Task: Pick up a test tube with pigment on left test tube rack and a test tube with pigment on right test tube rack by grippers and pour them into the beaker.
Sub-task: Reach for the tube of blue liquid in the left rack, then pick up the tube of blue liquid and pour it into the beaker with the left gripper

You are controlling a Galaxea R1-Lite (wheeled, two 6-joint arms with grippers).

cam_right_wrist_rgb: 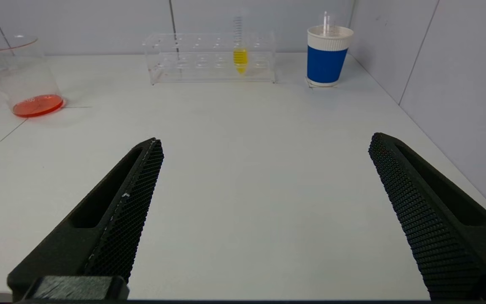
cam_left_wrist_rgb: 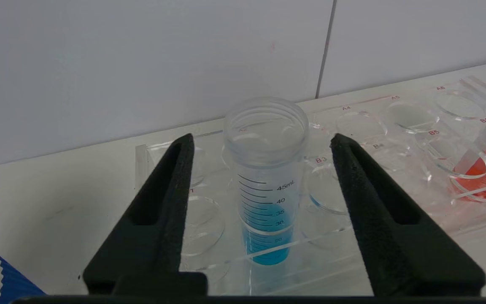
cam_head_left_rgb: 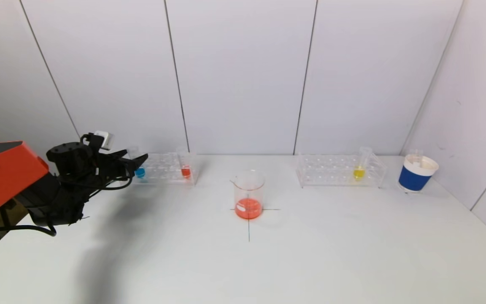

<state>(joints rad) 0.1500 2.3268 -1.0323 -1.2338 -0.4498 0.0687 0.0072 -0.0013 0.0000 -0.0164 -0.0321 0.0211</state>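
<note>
The left gripper should grab the blue tube next by its upper part below its rim [cam_head_left_rgb: 133,153] [cam_left_wrist_rgb: 268,175], because the clear rack closes around the blue tube's lower half.
A test tube with blue pigment [cam_left_wrist_rgb: 266,177] stands upright in the clear left rack [cam_left_wrist_rgb: 411,118]. My left gripper [cam_left_wrist_rgb: 262,139] is open around it, a gap showing on each side between finger and tube. In the head view that gripper [cam_head_left_rgb: 135,162] is at the rack's left end [cam_head_left_rgb: 165,169], by the blue tube [cam_head_left_rgb: 140,171]. A tube with red pigment [cam_head_left_rgb: 186,169] stands at the rack's other end. The right rack [cam_head_left_rgb: 331,171] holds a tube with yellow pigment [cam_head_left_rgb: 359,169]. The beaker [cam_head_left_rgb: 249,194] at the table's centre holds orange-red liquid. My right gripper [cam_right_wrist_rgb: 264,143] is open over bare table, out of the head view.
A blue and white paper cup [cam_head_left_rgb: 416,173] with a thin tube in it stands right of the right rack, near the side wall. White wall panels close the table's back and right side. Another blue-striped cup edge [cam_left_wrist_rgb: 2,278] shows beside the left gripper.
</note>
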